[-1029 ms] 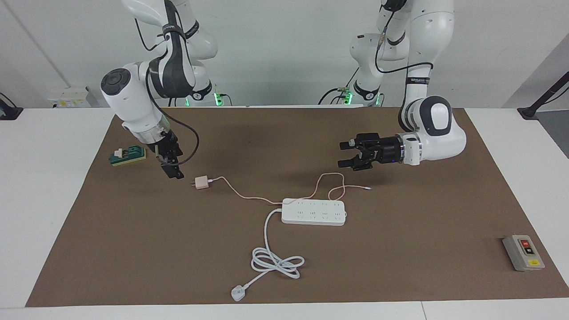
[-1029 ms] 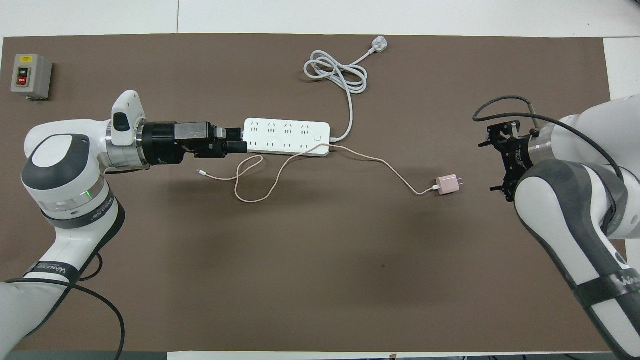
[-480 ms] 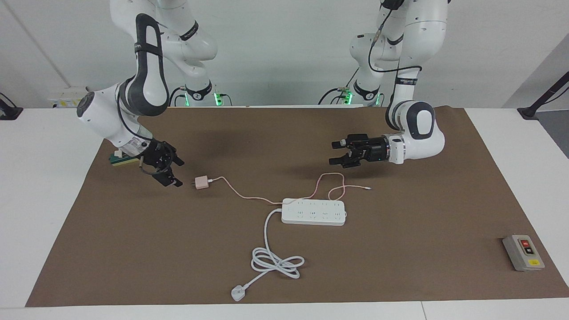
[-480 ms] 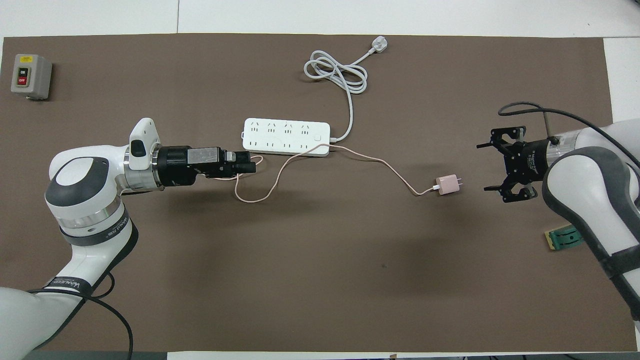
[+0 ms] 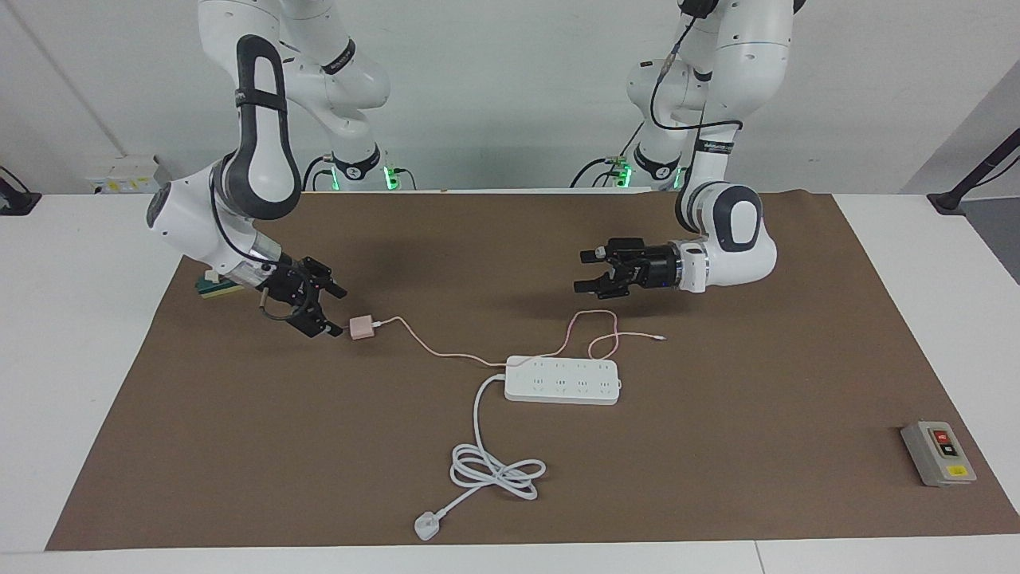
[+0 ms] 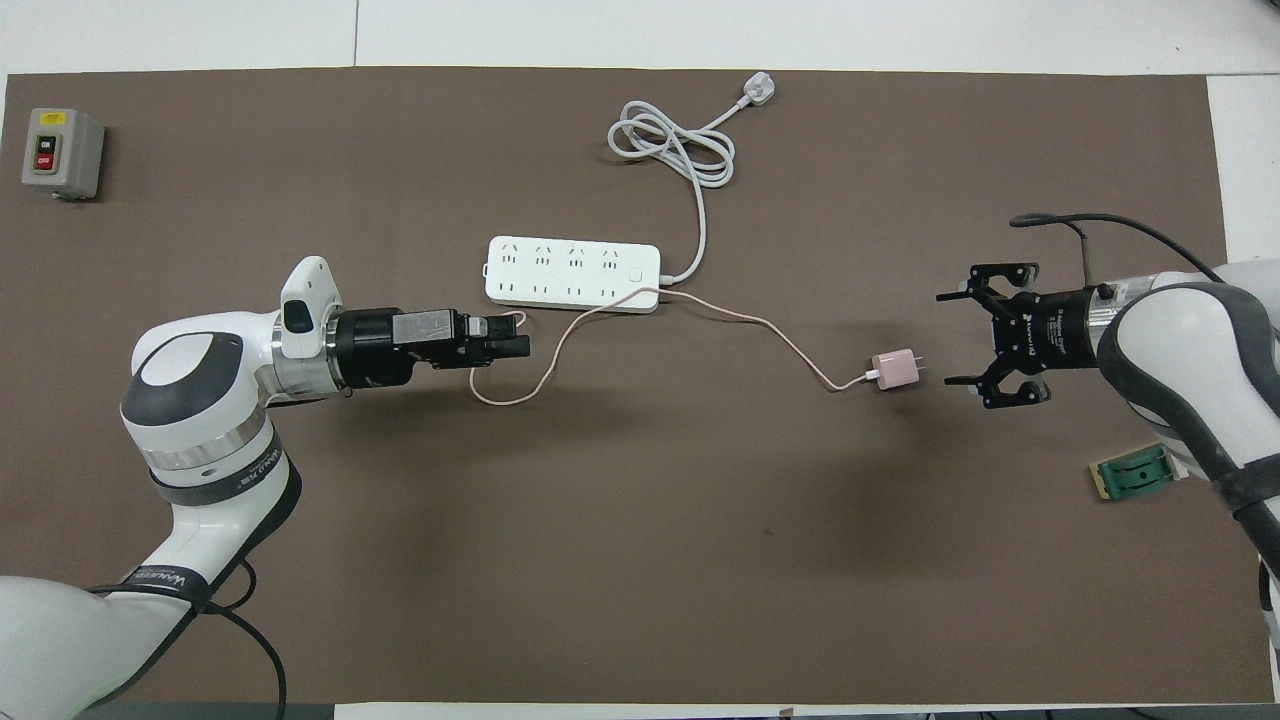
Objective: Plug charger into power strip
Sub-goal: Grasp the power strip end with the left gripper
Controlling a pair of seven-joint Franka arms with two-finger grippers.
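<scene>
One end of the charger has metal prongs and the other has the cable, so my right gripper will next grab its flat facing sides. Then it can plug in the charger [image 5: 362,327].
The pale-pink charger [image 5: 362,327] lies on the brown mat, toward the right arm's end; it also shows in the overhead view [image 6: 897,369]. Its thin pink cable [image 5: 446,353] runs to a loop beside the power strip [image 5: 562,380], a flat white bar also seen from above [image 6: 572,272]. My right gripper [image 5: 331,312] is open and low, just beside the charger's prong end; from above it [image 6: 950,339] points at the charger. My left gripper [image 5: 584,273] is open and empty, raised over the cable loop [image 6: 500,380].
The strip's thick white cord [image 5: 494,470] coils to a three-pin plug [image 5: 427,526] farther from the robots. A grey button box [image 5: 938,453] sits toward the left arm's end. A green block [image 6: 1130,472] lies by the right arm.
My right gripper has come down and moved close to the charger's prong end. My left gripper has drawn back from over the strip's end to over the cable loop.
</scene>
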